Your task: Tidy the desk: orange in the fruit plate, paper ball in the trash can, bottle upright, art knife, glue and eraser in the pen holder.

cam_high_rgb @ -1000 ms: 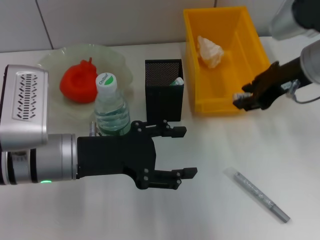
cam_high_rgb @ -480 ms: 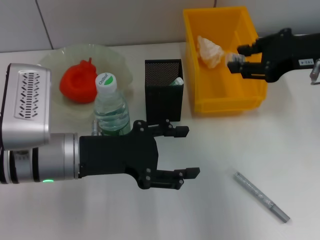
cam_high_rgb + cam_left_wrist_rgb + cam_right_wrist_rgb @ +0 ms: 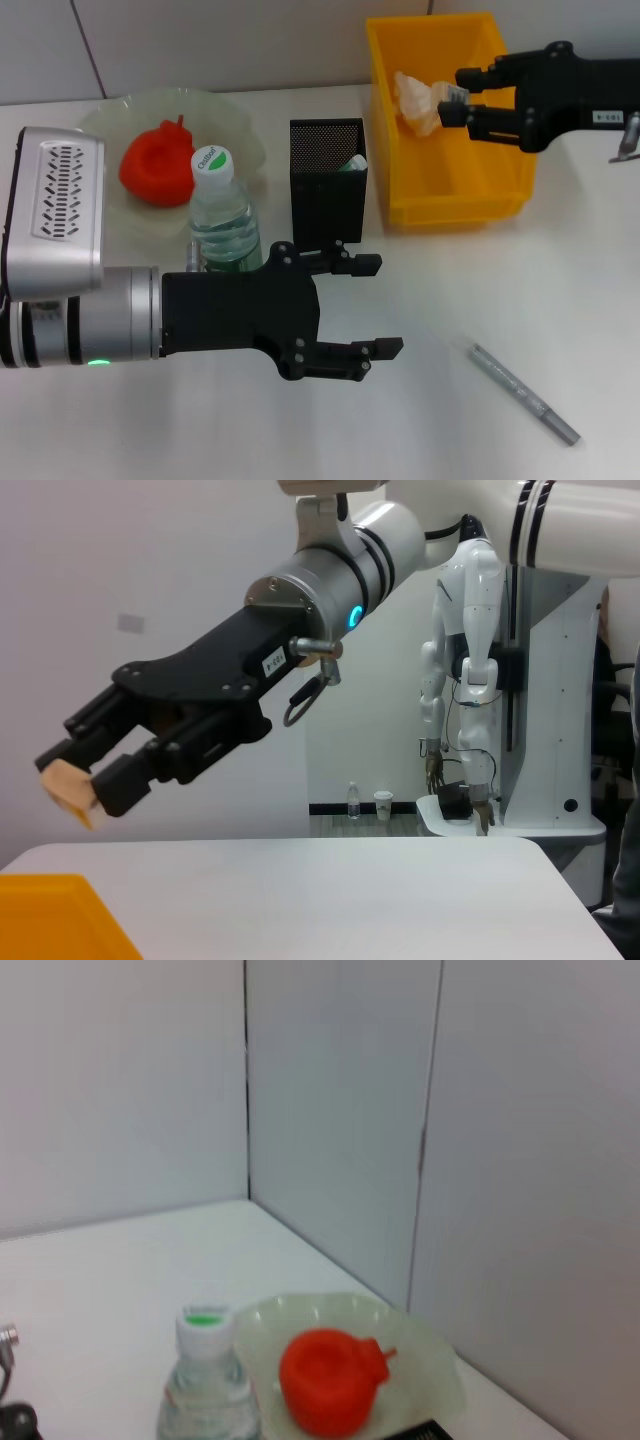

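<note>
The eraser [image 3: 455, 94] hangs over the bin in the head view, so it is too early to release it. My right gripper should move the eraser about 7 cm across, toward the black pen holder, and lower it about 10 cm next.
My right gripper [image 3: 452, 96] hangs over the yellow trash bin [image 3: 450, 205], shut on a small pale block, the eraser [image 3: 455, 94]. It is beside the paper ball [image 3: 415, 100] that lies in the bin. The left wrist view shows that gripper [image 3: 80, 778] pinching the tan eraser [image 3: 66, 786]. My left gripper [image 3: 388, 305] is open and empty, low over the table in front of the black mesh pen holder [image 3: 328, 195]. The bottle [image 3: 222, 215] stands upright. The red-orange fruit [image 3: 157, 165] lies on the pale green plate [image 3: 235, 120]. The grey art knife [image 3: 523, 393] lies at the front right.
A green and white item [image 3: 356, 162] pokes out of the pen holder. The right wrist view shows the bottle [image 3: 207, 1380], the fruit [image 3: 330, 1380] and the plate [image 3: 425, 1350] near the wall's corner. The yellow bin's corner [image 3: 50, 920] shows in the left wrist view.
My right gripper has moved with the eraser from the bin's right side, back and to the left, over the bin. The left arm has barely moved.
</note>
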